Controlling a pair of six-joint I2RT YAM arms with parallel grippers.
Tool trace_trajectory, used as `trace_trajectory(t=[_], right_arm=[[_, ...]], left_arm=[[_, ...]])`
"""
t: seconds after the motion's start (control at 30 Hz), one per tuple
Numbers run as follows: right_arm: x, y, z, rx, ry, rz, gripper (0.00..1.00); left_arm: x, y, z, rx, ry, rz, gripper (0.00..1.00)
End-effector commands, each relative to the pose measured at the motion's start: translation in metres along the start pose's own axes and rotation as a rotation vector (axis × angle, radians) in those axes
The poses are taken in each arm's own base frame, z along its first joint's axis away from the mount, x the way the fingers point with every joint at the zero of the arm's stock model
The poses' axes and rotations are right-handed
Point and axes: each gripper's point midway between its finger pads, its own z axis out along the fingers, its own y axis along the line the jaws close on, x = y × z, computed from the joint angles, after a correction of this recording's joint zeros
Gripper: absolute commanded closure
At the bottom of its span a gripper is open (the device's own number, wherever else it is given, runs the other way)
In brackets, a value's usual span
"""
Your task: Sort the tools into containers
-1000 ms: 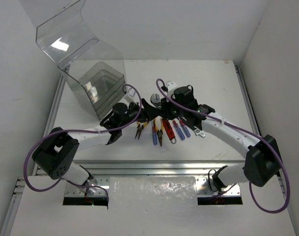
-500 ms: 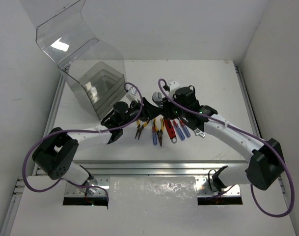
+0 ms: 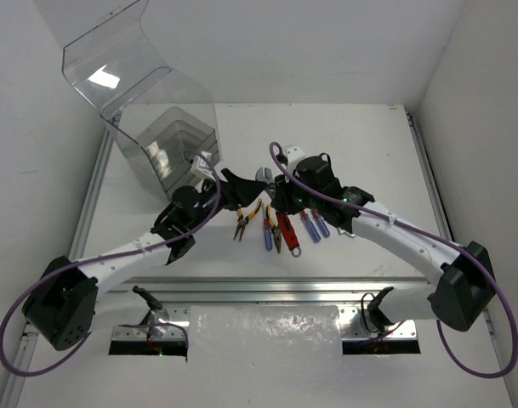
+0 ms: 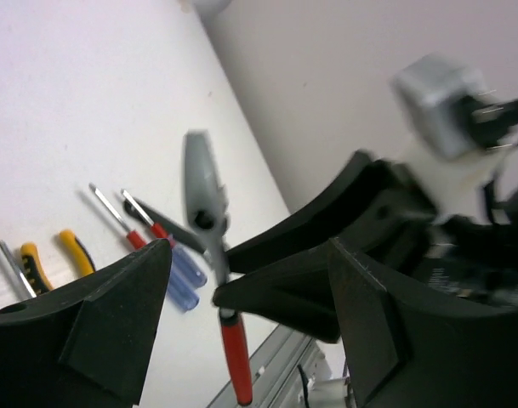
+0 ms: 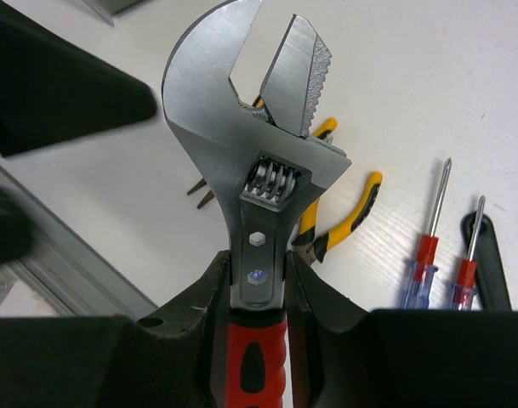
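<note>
The wrench should next be grabbed by its head [image 3: 264, 177] [image 4: 203, 184] with my left gripper and taken over into the box, while my right gripper holds the wrench's neck.
My right gripper [image 5: 259, 285] is shut on the neck of a silver adjustable wrench [image 5: 250, 144] with a red handle, and holds it above the table. In the top view, the wrench head [image 3: 260, 176] points left from the right gripper [image 3: 274, 197]. My left gripper [image 3: 236, 185] is open and empty, just left of the wrench head. In the left wrist view, the wrench [image 4: 204, 200] shows beyond the spread fingers [image 4: 114, 327]. Yellow-handled pliers [image 3: 241, 223], blue-handled screwdrivers [image 3: 315, 224] and a black-handled tool [image 5: 490, 259] lie on the table. The clear box [image 3: 169, 151] stands at the far left.
The box's clear lid [image 3: 114, 59] stands open, up and back over the far left corner. A second pair of yellow pliers [image 3: 274, 229] and another blue screwdriver [image 3: 267, 239] lie under the wrench. A metal rail [image 3: 259, 293] runs along the near table edge.
Both grippers have shifted left toward the box, the right one carrying the wrench. The left arm's elbow has swung down toward the near left corner.
</note>
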Motion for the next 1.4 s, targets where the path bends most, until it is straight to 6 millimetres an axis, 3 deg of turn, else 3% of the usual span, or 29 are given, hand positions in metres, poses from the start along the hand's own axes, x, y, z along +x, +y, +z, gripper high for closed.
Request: trace_trajectory(t=[0.0,0.13,0.43,0.5,0.53,0.67,0.73,0.8,0.9,0.93,1.0,1.03,1.07,1.1,1.13,1.17,1.2,1.23,1.27,1.3,1.37], right_arm=[[-0.067,0.020,-0.021,-0.054,-0.190,0.023,1.00],[-0.072,0.024,-0.023,-0.076,-0.210,0.016,1.00],[-0.079,0.040,-0.034,-0.161,-0.240,0.007,1.00],[-0.081,0.046,-0.037,-0.190,-0.246,-0.003,1.00],[-0.081,0.048,-0.038,-0.201,-0.246,-0.004,1.00],[-0.083,0.061,-0.042,-0.274,-0.241,-0.010,1.00],[-0.084,0.061,-0.042,-0.271,-0.245,-0.008,1.00],[-0.088,0.060,-0.043,-0.267,-0.256,-0.010,1.00],[-0.093,0.063,-0.047,-0.280,-0.268,-0.014,1.00],[-0.093,0.065,-0.048,-0.288,-0.269,-0.015,1.00],[-0.095,0.068,-0.053,-0.307,-0.286,-0.018,1.00],[-0.095,0.068,-0.054,-0.308,-0.290,-0.018,1.00],[-0.093,0.068,-0.057,-0.311,-0.294,-0.021,1.00],[-0.092,0.069,-0.060,-0.320,-0.297,-0.029,0.93],[-0.090,0.070,-0.063,-0.325,-0.301,-0.034,0.75],[-0.084,0.066,-0.062,-0.312,-0.297,-0.032,0.35],[-0.083,0.064,-0.068,-0.302,-0.308,-0.036,0.12],[-0.081,0.061,-0.069,-0.288,-0.301,-0.038,0.01],[-0.075,0.052,-0.071,-0.239,-0.280,-0.040,0.01],[-0.074,0.047,-0.074,-0.208,-0.272,-0.041,0.01],[-0.064,0.028,-0.079,-0.110,-0.239,-0.043,0.01]], left_arm=[[-0.033,-0.024,-0.014,0.060,-0.125,0.045,0.28],[-0.036,-0.016,-0.021,0.009,-0.138,0.056,0.25],[-0.023,-0.001,0.002,-0.050,-0.065,0.024,0.31],[-0.022,-0.008,0.006,-0.009,-0.057,0.021,0.33],[-0.018,-0.006,0.010,-0.007,-0.043,0.017,0.37],[-0.013,-0.031,0.020,0.123,-0.009,-0.010,0.49],[-0.006,-0.040,0.023,0.172,0.022,-0.017,0.62],[-0.003,-0.045,0.023,0.194,0.033,-0.019,0.68],[0.003,-0.042,0.026,0.186,0.056,-0.015,0.89],[0.000,-0.044,0.028,0.184,0.053,-0.003,1.00],[0.000,-0.040,0.032,0.149,0.071,0.014,1.00],[-0.008,-0.048,0.035,0.158,0.058,0.053,1.00],[-0.007,-0.040,0.036,0.108,0.071,0.067,1.00],[-0.015,-0.045,0.035,0.105,0.059,0.095,1.00],[-0.029,-0.055,0.037,0.114,0.035,0.151,1.00],[-0.039,-0.053,0.036,0.089,0.020,0.169,1.00],[-0.046,-0.052,0.032,0.066,0.028,0.179,1.00],[-0.060,-0.060,0.029,0.081,0.009,0.196,1.00],[-0.079,-0.053,0.023,0.060,-0.007,0.195,1.00],[-0.095,-0.058,0.019,0.071,-0.027,0.215,1.00],[-0.128,-0.042,0.009,-0.007,-0.058,0.249,1.00]])
